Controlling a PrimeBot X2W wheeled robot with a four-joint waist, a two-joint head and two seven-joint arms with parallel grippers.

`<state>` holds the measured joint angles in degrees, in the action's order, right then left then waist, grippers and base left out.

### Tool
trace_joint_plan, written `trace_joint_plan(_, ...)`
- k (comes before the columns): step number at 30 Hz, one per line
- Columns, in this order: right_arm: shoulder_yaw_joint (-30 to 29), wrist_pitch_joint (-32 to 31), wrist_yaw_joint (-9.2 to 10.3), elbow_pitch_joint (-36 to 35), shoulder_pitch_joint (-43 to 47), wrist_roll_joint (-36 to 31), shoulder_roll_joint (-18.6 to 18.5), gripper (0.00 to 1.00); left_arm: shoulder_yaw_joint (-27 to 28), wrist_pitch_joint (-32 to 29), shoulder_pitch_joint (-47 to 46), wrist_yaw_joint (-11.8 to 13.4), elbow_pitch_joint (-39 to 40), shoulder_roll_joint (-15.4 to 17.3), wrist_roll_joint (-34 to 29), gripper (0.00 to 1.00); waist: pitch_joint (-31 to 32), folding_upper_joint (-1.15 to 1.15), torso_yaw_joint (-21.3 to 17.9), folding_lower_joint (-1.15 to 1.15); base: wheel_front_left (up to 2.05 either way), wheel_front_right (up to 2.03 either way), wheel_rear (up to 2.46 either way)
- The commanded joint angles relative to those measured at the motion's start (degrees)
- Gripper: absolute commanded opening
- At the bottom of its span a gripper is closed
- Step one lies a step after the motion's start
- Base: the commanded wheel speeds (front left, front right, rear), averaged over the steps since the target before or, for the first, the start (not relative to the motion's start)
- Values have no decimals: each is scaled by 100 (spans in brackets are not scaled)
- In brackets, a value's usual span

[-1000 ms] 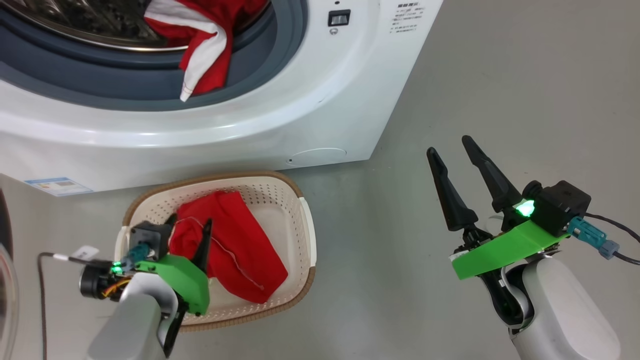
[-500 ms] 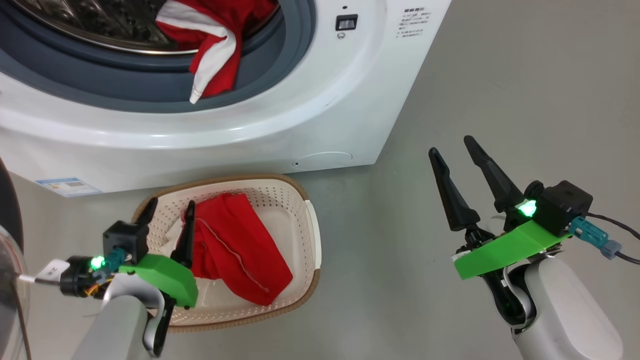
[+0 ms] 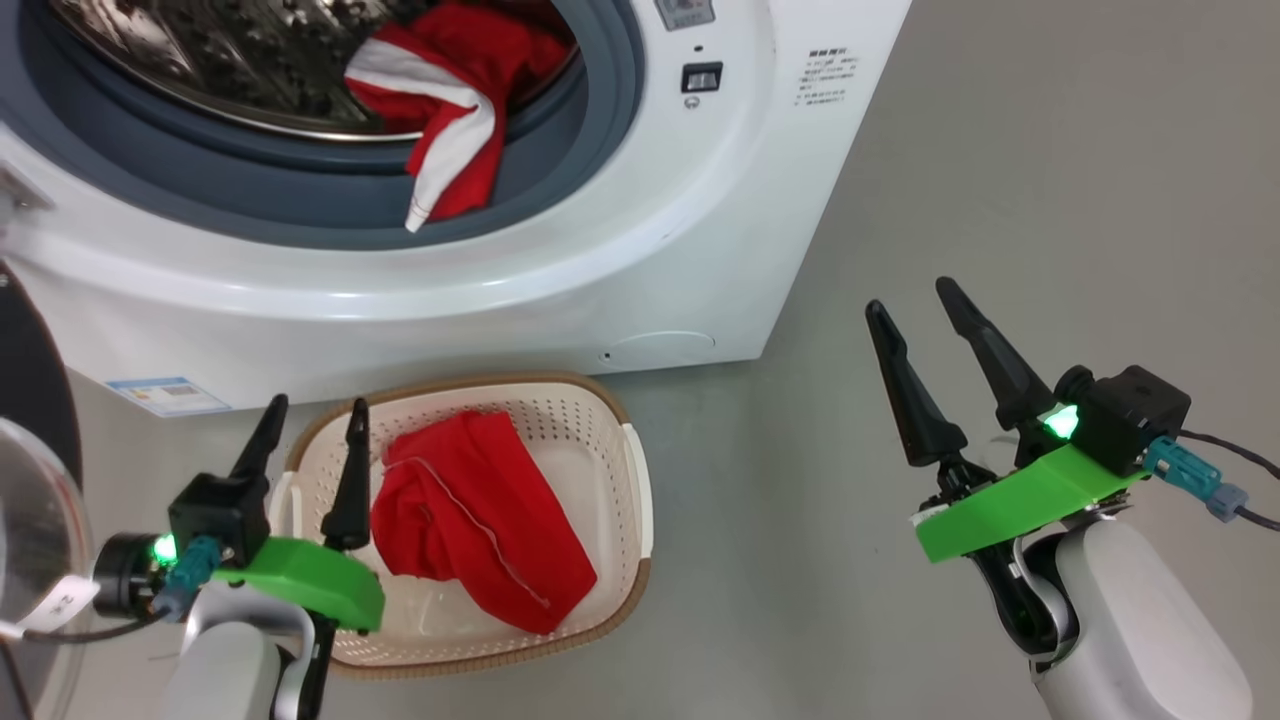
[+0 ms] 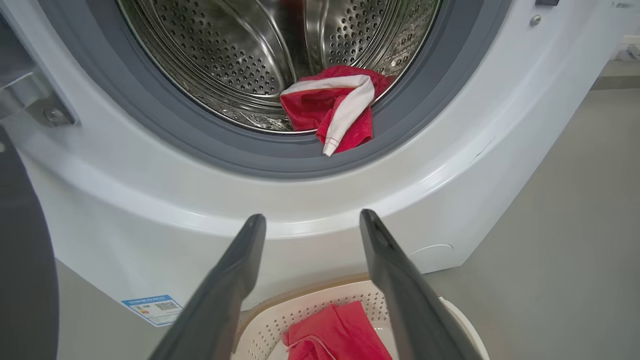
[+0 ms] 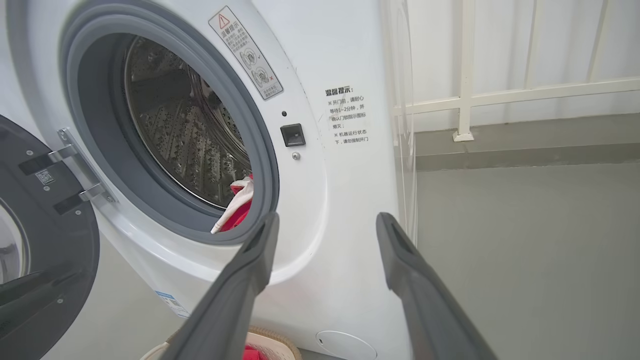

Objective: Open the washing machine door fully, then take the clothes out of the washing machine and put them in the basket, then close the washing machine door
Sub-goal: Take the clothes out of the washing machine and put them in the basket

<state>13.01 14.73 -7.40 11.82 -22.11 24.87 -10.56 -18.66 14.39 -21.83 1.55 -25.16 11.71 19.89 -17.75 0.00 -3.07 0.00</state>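
Note:
My left gripper grips the red garment by its folded white stripe (image 3: 469,130) (image 4: 352,109) next. The stripe bunches up over the gasket while the rest of the garment lies slack inside the drum.
The white washing machine (image 3: 640,250) stands with its door (image 5: 45,235) swung wide to the left. A red garment with a white stripe (image 3: 445,130) hangs over the grey gasket at the drum's lower lip, as the left wrist view also shows (image 4: 332,107). Another red garment (image 3: 480,520) lies in the cream basket (image 3: 590,410) on the floor in front of the machine. My left gripper (image 3: 312,412) is open and empty above the basket's left rim. Over the bare floor to the right, my right gripper (image 3: 908,294) is open and empty.
Grey floor (image 3: 1050,150) spreads to the right of the machine. A white railing (image 5: 500,95) runs along the wall behind it. The door's glass bowl (image 3: 30,520) bulges at the far left, close to my left arm.
My left gripper rose out of the basket, leaving the red garment there, and now points toward the drum. The camera tilted up, showing more of the drum. The right arm stayed still.

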Motion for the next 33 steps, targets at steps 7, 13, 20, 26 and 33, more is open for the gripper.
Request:
trace_joint_plan(7, 128, 27, -9, -98, 236, 78, -4, 100, 252, -47, 322, 206, 740, 260, 21, 100, 265, 0, 89, 0, 0, 0, 0)
trace_joint_plan(13, 173, 27, -9, -55, 321, 107, -2, 100, 352, -172, 704, 400, 1358, 294, 147, 100, 472, 0, 127, 0, 0, 0, 0)
trace_joint_plan(20, 191, 27, -9, -21, 402, 131, -33, 100, 414, -225, 1012, 549, 1878, 360, 192, 100, 657, 0, 178, 0, 0, 0, 0)
trace_joint_plan(26, 236, 27, -9, 8, 454, 154, -71, 100, 435, -215, 1162, 604, 2054, 350, 250, 100, 817, 0, 192, 0, 0, 0, 0)
trace_joint_plan(33, 260, 27, -9, 0, 525, 180, -126, 100, 471, -220, 1365, 717, 2285, 348, 301, 100, 965, 0, 186, 0, 0, 0, 0)
